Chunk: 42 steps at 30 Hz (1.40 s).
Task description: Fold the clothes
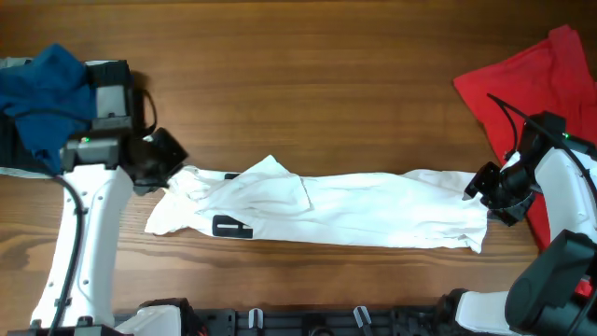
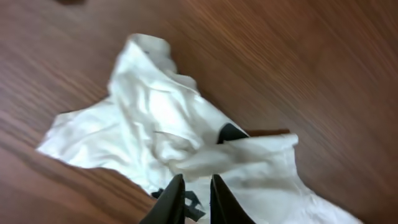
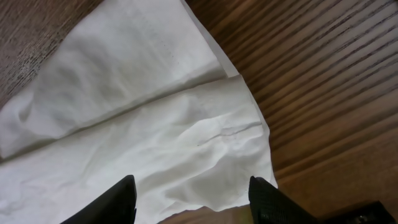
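Note:
My right gripper needs to grab the white T-shirt (image 1: 326, 210) by its hem corner (image 1: 476, 242) next. Then it can fold that end of the T-shirt inward over the T-shirt.
The white T-shirt (image 1: 326, 210) lies in a long strip across the table, with its black label (image 1: 231, 227) near the left end. My left gripper (image 1: 166, 170) is at the strip's left end. In the left wrist view its jaws (image 2: 197, 182) are nearly together, holding nothing, above the white cloth (image 2: 236, 152). My right gripper (image 1: 478, 189) is over the right end. Its jaws (image 3: 193, 199) are wide open above the hem corner (image 3: 205, 143), holding nothing. The red shirt (image 1: 532, 84) lies at the far right.
A blue cloth (image 1: 42, 89) is bunched at the back left, beside the left arm's gripper end. Bare wood table (image 1: 308, 84) lies behind the shirt. The front table edge with black fixtures (image 1: 308, 317) is close below the strip.

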Motion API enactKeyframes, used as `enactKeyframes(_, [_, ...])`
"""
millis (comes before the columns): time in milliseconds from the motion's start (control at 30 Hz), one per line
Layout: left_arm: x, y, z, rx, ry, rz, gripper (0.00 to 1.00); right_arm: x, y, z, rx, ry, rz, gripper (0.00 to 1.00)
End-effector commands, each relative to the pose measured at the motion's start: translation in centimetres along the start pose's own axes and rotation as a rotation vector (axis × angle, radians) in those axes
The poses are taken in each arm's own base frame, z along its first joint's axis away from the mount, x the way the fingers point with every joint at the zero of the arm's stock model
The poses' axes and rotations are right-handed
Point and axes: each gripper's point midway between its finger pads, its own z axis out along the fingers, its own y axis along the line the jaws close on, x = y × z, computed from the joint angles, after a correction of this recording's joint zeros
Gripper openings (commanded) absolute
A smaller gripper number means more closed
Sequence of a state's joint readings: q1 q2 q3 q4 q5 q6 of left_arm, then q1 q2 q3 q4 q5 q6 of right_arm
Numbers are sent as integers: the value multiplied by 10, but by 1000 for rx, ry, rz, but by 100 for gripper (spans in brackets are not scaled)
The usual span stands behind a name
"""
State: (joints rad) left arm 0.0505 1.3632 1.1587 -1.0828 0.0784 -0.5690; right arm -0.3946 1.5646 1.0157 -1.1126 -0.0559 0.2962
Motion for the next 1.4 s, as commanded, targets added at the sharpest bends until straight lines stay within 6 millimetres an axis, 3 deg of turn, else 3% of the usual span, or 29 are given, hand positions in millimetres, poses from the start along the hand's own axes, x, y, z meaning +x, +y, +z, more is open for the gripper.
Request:
enactKeyframes(0, [44, -15, 32, 22, 139, 123, 14, 2, -3, -1, 5, -3, -2, 58])
enactKeyframes(133, [68, -13, 63, 10, 164, 185, 13, 2, -3, -1, 5, -3, -2, 58])
enactKeyframes(400, [68, -1, 92, -3, 105, 190, 13, 3, -3, -1, 6, 0, -2, 58])
enactKeyframes(533, [72, 7, 117, -41, 137, 188, 14, 3, -3, -1, 6, 0, -3, 58])
enactKeyframes(633, [58, 12, 133, -90, 86, 185, 15, 3, -3, -1, 6, 0, -3, 58])
enactKeyframes(733, [26, 2, 140, -51, -32, 162, 19, 3, -3, -1, 6, 2, -2, 58])
enactKeyframes(867, [-6, -12, 138, 24, -143, 127, 24, 5, -4, -1, 9, 10, -2, 59])
enactKeyframes(1067, [2, 2, 137, -8, -90, 92, 23, 5, -4, -1, 10, 10, -3, 68])
enactKeyframes(1167, [-8, -13, 112, 39, -118, 94, 23, 5, -6, -1, 16, 9, 6, 77])
enactKeyframes(1267, [-26, -36, 66, 118, -195, 100, 25, 1, -11, -1, 11, -2, 42, 83])
enactKeyframes(1367, [-23, -51, 31, 209, -209, 112, 27, -9, -15, 3, 16, -45, 61, 91])
